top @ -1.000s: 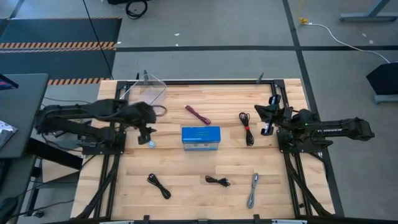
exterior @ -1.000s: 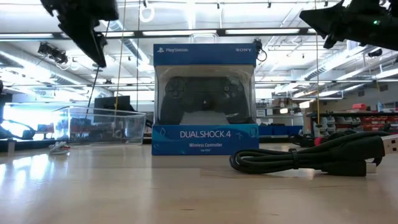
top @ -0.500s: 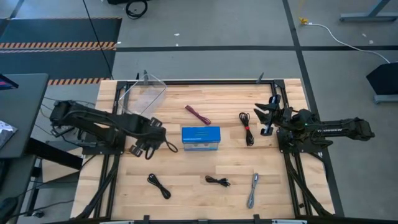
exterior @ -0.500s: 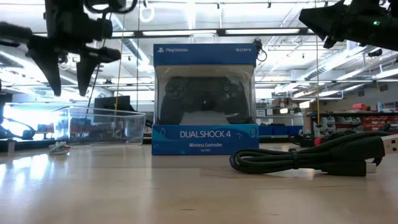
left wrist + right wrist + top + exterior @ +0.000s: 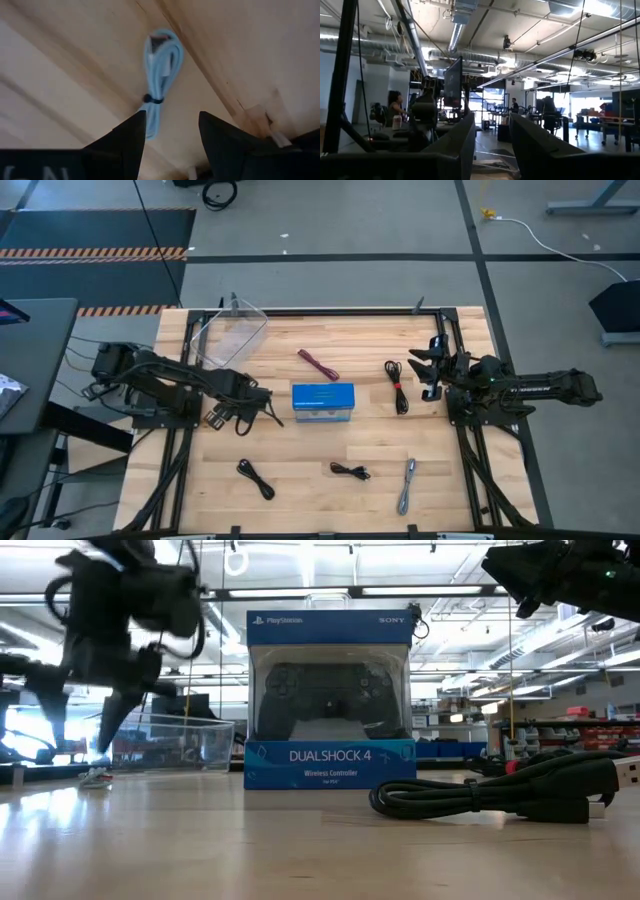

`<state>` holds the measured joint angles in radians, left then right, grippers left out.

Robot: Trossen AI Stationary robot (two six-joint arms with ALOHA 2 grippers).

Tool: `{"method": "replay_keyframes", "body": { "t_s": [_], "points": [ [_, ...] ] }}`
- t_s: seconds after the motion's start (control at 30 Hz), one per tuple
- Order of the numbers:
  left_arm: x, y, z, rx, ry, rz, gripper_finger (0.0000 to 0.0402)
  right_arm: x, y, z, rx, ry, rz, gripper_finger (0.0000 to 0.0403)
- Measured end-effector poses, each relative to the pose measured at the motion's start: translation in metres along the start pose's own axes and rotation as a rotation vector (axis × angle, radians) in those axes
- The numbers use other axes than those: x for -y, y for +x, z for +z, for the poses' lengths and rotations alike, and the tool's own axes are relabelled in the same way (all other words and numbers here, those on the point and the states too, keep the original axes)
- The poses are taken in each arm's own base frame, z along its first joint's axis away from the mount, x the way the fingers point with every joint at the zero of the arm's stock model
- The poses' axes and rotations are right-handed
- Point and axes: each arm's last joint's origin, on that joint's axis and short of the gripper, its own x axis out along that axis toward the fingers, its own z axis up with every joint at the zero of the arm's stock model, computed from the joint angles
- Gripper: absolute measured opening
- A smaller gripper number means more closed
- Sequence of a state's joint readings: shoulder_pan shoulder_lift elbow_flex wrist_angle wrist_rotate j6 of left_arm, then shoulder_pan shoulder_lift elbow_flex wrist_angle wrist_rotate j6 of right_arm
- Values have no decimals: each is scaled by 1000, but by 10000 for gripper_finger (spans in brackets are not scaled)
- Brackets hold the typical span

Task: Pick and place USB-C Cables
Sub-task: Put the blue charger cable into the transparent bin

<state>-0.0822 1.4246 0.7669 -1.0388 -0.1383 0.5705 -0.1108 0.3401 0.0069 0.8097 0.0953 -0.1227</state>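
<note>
The black band (image 5: pixel 153 99) is still out of my fingers' reach, as they stop above the wood. My left gripper should move down about 3 cm first, and then close on the band.
A pale blue USB-C cable (image 5: pixel 160 80), coiled and tied with a black band, lies flat on the wood left of the blue box (image 5: pixel 323 401). My left gripper (image 5: pixel 170 135) hangs open just above it, pointing down, one finger on either side of the coil's end. In the high view the left gripper (image 5: pixel 230 418) hides this cable. Other cables lie on the table: a maroon one (image 5: pixel 318 364), a black one (image 5: pixel 397 385), two black ones near the front (image 5: pixel 255 478) (image 5: pixel 350 471), and a silver-grey one (image 5: pixel 407 485). My right gripper (image 5: pixel 425 375) waits open at the right, raised, beside the black cable.
A clear plastic tub (image 5: pixel 232 335) stands at the far left corner, behind my left arm. The blue box stands upright in the middle (image 5: pixel 330 700). In the low view a black cable (image 5: pixel 500 795) lies close to the camera. Black frame rails run along the table's left and right edges.
My left gripper has swung from beside the tub toward the near edge, turned about its wrist and come down over the pale blue cable, staying open. My right gripper has opened where it stands. No cable has moved.
</note>
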Motion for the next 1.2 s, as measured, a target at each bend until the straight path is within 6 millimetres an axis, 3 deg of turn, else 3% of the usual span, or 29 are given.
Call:
{"method": "replay_keyframes", "body": {
  "t_s": [0.2, 0.73, 0.87, 1.07, 1.2],
  "points": [
    [3, 20, -1, 34, 16, 33, 192, 0, 0, 0, 0, 0, 2, 128],
    [-3, 35, -7, 46, -19, 105, 185, 0, 0, -1, -6, -1, 2, 127],
    [-2, 36, -7, 40, -20, 101, 150, 0, 0, -1, -6, -1, 2, 127],
    [-1, 36, -8, 39, -69, 73, 57, 0, 0, -1, -6, -1, 2, 127],
    [-1, 34, -9, 24, -154, 72, 47, 0, 0, -1, -6, -1, 2, 127]
  ]
}}
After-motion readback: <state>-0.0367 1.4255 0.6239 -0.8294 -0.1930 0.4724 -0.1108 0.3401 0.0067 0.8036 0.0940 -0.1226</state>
